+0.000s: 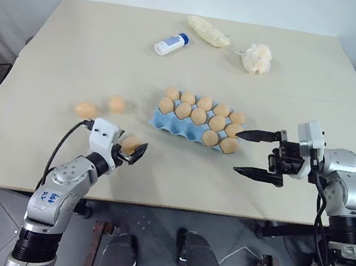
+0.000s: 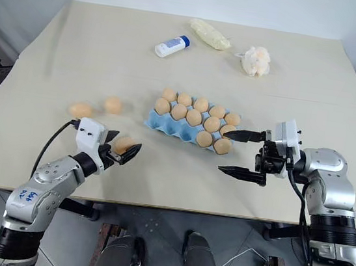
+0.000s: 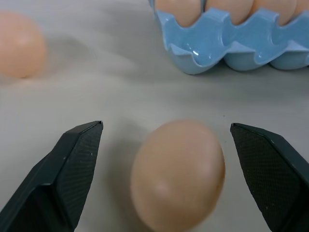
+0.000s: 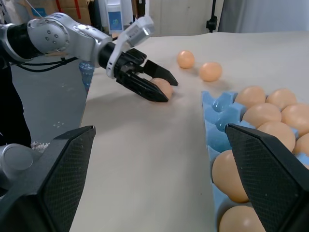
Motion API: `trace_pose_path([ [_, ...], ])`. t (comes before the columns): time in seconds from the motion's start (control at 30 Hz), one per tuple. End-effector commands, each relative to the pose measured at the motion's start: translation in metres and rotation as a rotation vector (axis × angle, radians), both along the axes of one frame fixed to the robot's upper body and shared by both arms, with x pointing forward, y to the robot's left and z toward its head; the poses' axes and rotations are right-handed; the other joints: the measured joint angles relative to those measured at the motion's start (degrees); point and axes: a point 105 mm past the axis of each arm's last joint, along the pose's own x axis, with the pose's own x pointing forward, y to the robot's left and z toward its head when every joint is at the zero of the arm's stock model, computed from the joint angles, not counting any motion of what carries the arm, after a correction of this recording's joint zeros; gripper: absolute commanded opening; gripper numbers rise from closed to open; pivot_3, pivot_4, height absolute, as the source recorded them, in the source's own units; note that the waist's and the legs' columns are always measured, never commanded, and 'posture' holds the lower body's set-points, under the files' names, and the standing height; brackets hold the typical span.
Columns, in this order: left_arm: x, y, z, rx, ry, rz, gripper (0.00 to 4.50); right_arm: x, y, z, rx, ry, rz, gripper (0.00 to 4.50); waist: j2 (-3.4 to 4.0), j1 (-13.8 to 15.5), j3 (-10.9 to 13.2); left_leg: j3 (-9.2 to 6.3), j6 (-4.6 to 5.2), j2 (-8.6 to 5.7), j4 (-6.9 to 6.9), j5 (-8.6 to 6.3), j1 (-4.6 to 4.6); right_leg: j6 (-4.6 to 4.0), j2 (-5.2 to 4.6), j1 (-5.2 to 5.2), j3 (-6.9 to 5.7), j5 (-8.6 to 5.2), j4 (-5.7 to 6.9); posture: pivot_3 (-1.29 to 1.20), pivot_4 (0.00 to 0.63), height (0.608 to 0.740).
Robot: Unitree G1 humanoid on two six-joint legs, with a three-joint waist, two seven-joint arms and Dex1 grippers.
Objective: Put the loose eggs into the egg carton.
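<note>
I should close my left gripper on the near loose egg. My fingers are low on either side of the egg, so they would hold it if they closed now.
A light blue egg carton (image 1: 165,124) sits mid-table with several tan eggs in its cups; its near left cups are empty. Three loose eggs lie to its left: two farther back (image 1: 86,109) (image 1: 117,104) and one egg (image 1: 130,144) nearer the front edge. My left gripper (image 1: 133,151) is open, low over the table, with a finger on each side of that near egg (image 3: 178,174) and a gap to both fingers (image 3: 72,164). My right gripper (image 1: 237,152) stands open by the carton's right end, pointing left, nothing between its fingers.
At the back of the table lie a white bottle with a blue cap (image 1: 171,43), a pale yellow bag (image 1: 208,31) and a white tissue wad (image 1: 257,58). The table's front edge (image 1: 175,206) runs just below both grippers.
</note>
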Motion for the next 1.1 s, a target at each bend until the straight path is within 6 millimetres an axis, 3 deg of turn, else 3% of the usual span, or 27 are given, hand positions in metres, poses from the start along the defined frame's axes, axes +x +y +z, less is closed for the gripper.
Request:
trace_pose_path([
  [0.03,0.004,-0.003,0.006,0.033,-0.035,-0.036,3.93,-0.002,-0.004,0.014,0.024,-0.070,-0.023,4.50,0.01,-0.01,0.00,0.00,0.00,0.00,-0.03,0.00,0.00,0.00,0.00,0.00,-0.01,0.00,0.00,0.00,0.150,0.740],
  [0.27,0.006,-0.007,0.020,0.042,-0.078,-0.074,1.87,-0.003,-0.009,0.016,0.013,-0.081,-0.056,4.50,0.01,0.17,0.01,-0.05,-0.01,0.02,-0.04,-0.01,0.00,0.17,0.00,-0.01,-0.08,0.10,0.02,0.00,0.150,0.740],
  [0.53,0.023,-0.018,0.072,-0.048,-0.259,-0.131,1.82,-0.002,-0.013,0.018,0.012,-0.097,-0.085,4.50,0.01,1.06,0.01,-0.03,-0.03,0.00,0.00,-0.02,-0.01,0.18,0.00,0.00,-0.05,0.10,0.01,0.00,0.150,0.740],
  [0.63,0.029,-0.038,0.102,-0.112,-0.337,-0.285,1.82,-0.003,-0.014,0.020,0.016,-0.106,-0.104,4.50,0.01,1.33,0.01,-0.02,0.06,0.00,0.00,0.04,-0.04,0.28,0.02,0.00,-0.09,0.16,0.01,0.00,0.150,0.740],
  [0.73,0.033,-0.056,0.115,-0.157,-0.378,-0.421,1.82,-0.003,-0.015,0.020,0.021,-0.113,-0.119,4.50,0.02,1.45,0.01,0.13,0.21,-0.02,0.05,0.13,-0.12,0.37,0.01,0.01,-0.21,0.21,0.01,0.00,0.150,0.740],
  [0.9,0.039,-0.093,0.110,-0.155,-0.408,-0.641,1.82,-0.004,-0.013,0.018,0.027,-0.118,-0.132,4.50,0.02,1.47,0.01,0.32,0.23,-0.03,-0.01,0.10,-0.12,0.53,0.00,0.02,-0.23,0.30,-0.07,0.00,0.150,0.740],
  [1.1,0.045,-0.116,0.087,-0.136,-0.343,-0.762,1.82,-0.007,-0.012,0.017,0.036,-0.125,-0.155,4.50,0.04,1.23,0.02,0.31,0.23,-0.02,-0.01,0.09,-0.14,0.57,0.05,0.01,-0.24,0.32,-0.12,0.00,0.150,0.740],
])
